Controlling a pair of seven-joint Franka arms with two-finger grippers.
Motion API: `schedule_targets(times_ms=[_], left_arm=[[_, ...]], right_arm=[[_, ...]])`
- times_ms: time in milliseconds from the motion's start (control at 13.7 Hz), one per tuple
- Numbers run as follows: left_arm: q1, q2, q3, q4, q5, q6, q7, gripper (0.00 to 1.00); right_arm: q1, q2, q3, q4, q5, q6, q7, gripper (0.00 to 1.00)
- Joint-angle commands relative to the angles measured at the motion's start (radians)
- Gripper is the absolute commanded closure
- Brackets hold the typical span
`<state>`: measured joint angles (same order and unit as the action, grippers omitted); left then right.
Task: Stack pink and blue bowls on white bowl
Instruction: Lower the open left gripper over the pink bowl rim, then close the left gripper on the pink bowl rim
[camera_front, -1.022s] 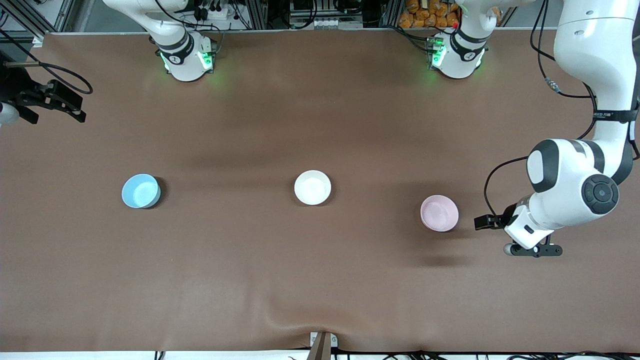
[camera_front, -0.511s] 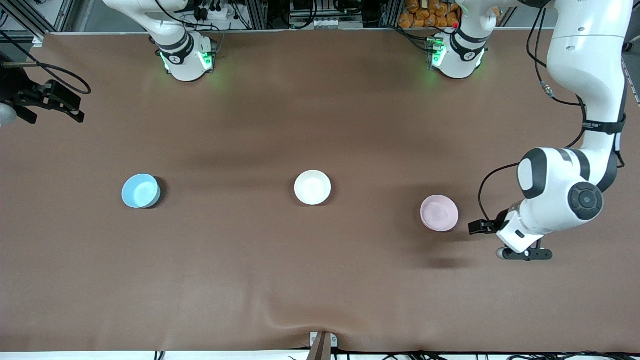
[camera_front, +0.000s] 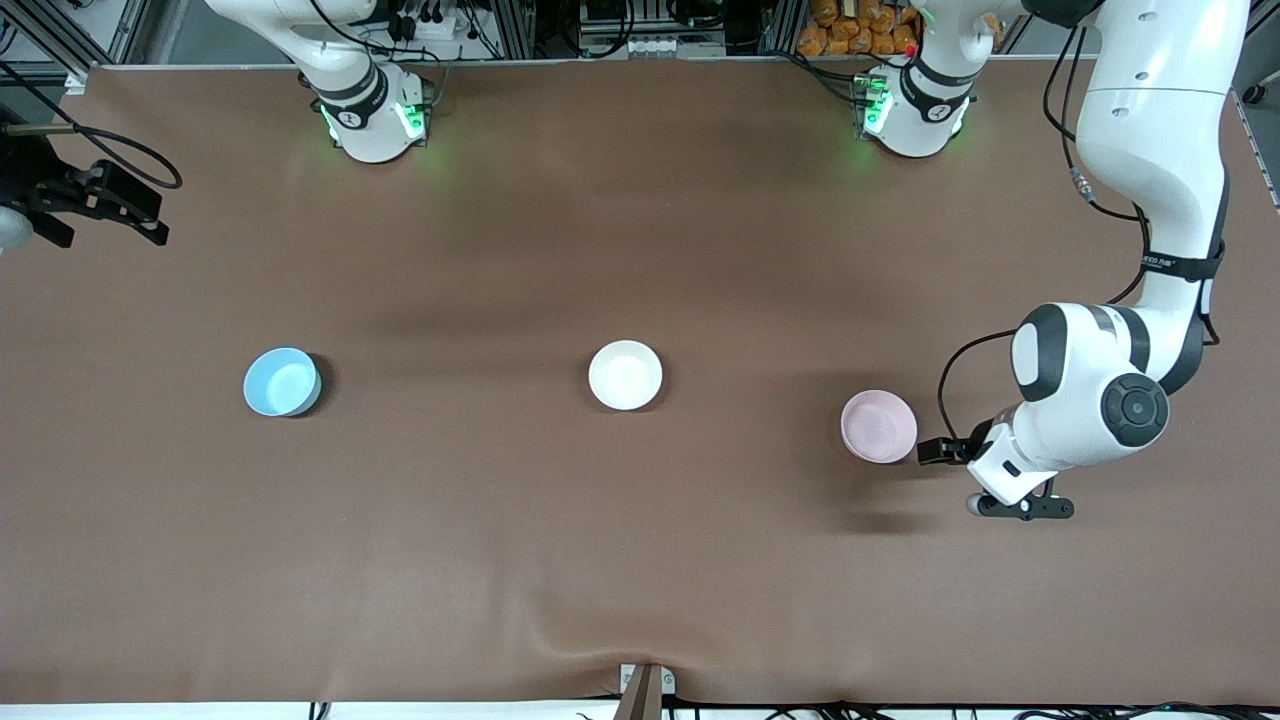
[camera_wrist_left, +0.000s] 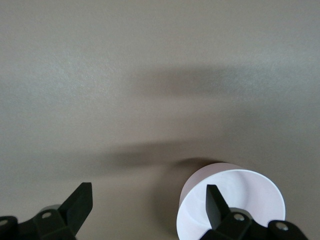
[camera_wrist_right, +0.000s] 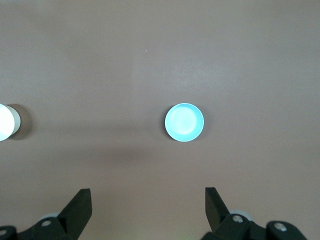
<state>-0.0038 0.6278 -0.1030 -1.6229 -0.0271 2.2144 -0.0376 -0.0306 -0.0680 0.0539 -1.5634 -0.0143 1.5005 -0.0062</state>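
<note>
I will grab the pink bowl by its rim (camera_front: 846, 422) next with my left gripper, to stack it on the white bowl (camera_front: 625, 375).
The pale pink bowl (camera_front: 879, 427) stands toward the left arm's end of the table. My left gripper (camera_front: 1005, 490) hangs open just beside it at that end. In the left wrist view the left gripper (camera_wrist_left: 150, 210) is open and empty, and one fingertip (camera_wrist_left: 215, 202) overlaps the pink bowl (camera_wrist_left: 250, 200). The white bowl (camera_front: 625, 375) stands mid-table. The sky blue bowl (camera_front: 282, 382) stands toward the right arm's end. My right gripper (camera_front: 90, 205) waits high over that end's edge. In the right wrist view the right gripper (camera_wrist_right: 147, 212) is open above the blue bowl (camera_wrist_right: 184, 122), with the white bowl (camera_wrist_right: 5, 129) at the frame's edge.
A brown cloth (camera_front: 640, 560) covers the table and has a ripple near the front edge. A small metal bracket (camera_front: 645, 688) sits at that edge. Both arm bases (camera_front: 375, 115) stand along the edge farthest from the camera.
The left arm has lowered its gripper near the pink bowl and now hangs right beside it. The right arm has barely moved. The bowls have not moved.
</note>
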Motion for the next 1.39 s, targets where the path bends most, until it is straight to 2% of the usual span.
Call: schedule_targets(times_ms=[0,949,1314], left_arm=[[-0.005,0.004,0.003,-0.006,-0.016,0.019,0.016,0.0],[-0.008,0.052,0.002,-0.009,-0.014,0.059,0.016,0.0],[-0.022,0.004,-0.006,-0.09,-0.016,0.056,0.015,0.0]], right_arm=[[0.008,-0.003,-0.006,0.003,-0.01,0.0,-0.008,0.0],[0.008,-0.003,-0.006,0.002,-0.01,-0.003,-0.008,0.0],[0.008,-0.003,-0.006,0.002,-0.01,-0.003,-0.008,0.0]])
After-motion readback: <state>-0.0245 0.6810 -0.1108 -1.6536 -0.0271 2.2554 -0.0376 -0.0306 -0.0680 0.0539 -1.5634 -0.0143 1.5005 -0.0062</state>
